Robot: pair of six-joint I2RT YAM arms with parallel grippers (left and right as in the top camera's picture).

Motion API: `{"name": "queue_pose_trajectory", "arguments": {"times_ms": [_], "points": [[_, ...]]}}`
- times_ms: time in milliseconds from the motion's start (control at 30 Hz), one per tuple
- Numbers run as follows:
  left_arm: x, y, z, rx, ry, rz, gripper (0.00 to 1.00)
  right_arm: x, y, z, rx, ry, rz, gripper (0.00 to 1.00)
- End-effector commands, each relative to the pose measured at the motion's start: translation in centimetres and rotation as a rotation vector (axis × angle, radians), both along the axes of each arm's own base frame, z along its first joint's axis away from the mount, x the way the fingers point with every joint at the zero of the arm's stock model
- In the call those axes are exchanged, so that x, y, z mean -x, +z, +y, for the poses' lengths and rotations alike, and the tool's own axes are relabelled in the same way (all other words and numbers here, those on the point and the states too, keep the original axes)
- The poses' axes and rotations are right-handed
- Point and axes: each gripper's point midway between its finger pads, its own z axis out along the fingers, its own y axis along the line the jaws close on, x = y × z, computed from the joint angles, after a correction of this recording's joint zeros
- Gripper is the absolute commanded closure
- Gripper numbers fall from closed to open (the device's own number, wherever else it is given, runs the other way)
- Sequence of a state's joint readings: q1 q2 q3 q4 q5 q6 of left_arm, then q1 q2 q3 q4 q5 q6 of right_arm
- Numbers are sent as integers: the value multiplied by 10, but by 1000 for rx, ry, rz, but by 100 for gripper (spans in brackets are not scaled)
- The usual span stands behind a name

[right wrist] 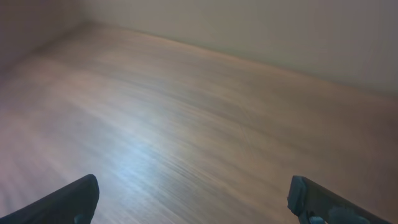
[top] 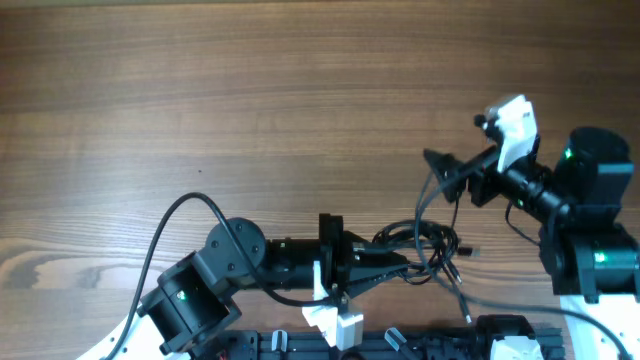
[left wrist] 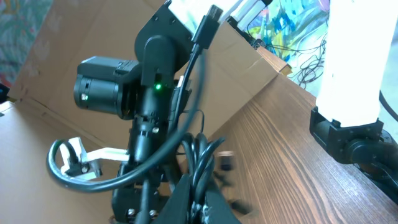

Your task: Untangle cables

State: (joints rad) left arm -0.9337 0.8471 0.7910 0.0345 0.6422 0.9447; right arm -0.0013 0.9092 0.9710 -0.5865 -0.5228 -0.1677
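Observation:
The right gripper pinches the gathered cords near the plug ends next, which leaves the loops free for my left gripper to untangle.
The cables (top: 432,245) are a small bunch of thin black cords, looped together near the table's front edge, with small plug ends trailing right. One cord rises from the bunch toward the right arm. My left gripper (top: 400,265) points right and is shut on the bunch's left side. In the left wrist view its fingers (left wrist: 200,208) pinch several cords (left wrist: 198,158). My right gripper (top: 440,168) is open above and behind the bunch, pointing left. In the right wrist view its fingers (right wrist: 193,199) are wide apart with only bare table between them.
The wooden table (top: 250,90) stretches far and left. A black rail with white clips (top: 340,325) runs along the front edge. The right arm (left wrist: 149,93) and its white base (left wrist: 354,62) fill the left wrist view, with a cardboard wall (left wrist: 249,56) behind.

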Motion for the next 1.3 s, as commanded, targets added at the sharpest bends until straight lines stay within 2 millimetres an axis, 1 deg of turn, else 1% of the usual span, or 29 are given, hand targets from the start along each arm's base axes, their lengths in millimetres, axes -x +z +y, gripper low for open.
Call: {"name": "queue_pose_trajectory", "arguments": {"times_ms": [0, 67, 167, 267, 333, 400, 433, 633, 700, 767, 867, 1000, 1067, 1100, 1167, 1267], "points": [[10, 14, 4, 28, -45, -7, 96, -26, -27, -46, 9, -335, 130, 0], [12, 18, 7, 40, -44, -16, 96, -31, -41, -52, 17, -377, 180, 0], [13, 21, 10, 49, -33, -23, 96, -36, -54, -59, 15, -429, 229, 0], [16, 26, 16, 61, -24, -32, 96, -39, -62, -65, 21, -464, 255, 0], [17, 28, 20, 66, -10, -35, 96, -40, -66, -73, 18, -491, 271, 0], [14, 30, 24, 69, 18, -37, 96, -40, -69, -84, 1, -531, 292, 0], [12, 30, 25, 70, 33, -37, 96, -39, -70, -86, -4, -533, 298, 0], [-4, 31, 26, 72, 128, -22, 96, -32, -76, -88, -10, -519, 336, 0], [-20, 33, 29, 90, 221, 45, 96, -29, -78, -86, -9, -509, 352, 0], [-36, 37, 33, 119, 315, 119, 96, -27, -79, -77, -15, -451, 356, 0], [-54, 42, 41, 173, 421, 231, 96, -26, -75, -61, -62, -369, 360, 0], [-66, 44, 47, 221, 489, 342, 96, -22, -64, -39, -126, -241, 340, 0], [-73, 44, 51, 249, 531, 401, 96, -20, -53, -28, -166, -182, 313, 0], [-81, 45, 57, 284, 579, 457, 96, -19, -43, -23, -185, -149, 277, 0], [-91, 46, 64, 328, 638, 520, 96, -15, -28, -16, -206, -109, 228, 0], [-97, 45, 69, 370, 671, 602, 96, -4, -1, -3, -243, -21, 141, 0]]}}
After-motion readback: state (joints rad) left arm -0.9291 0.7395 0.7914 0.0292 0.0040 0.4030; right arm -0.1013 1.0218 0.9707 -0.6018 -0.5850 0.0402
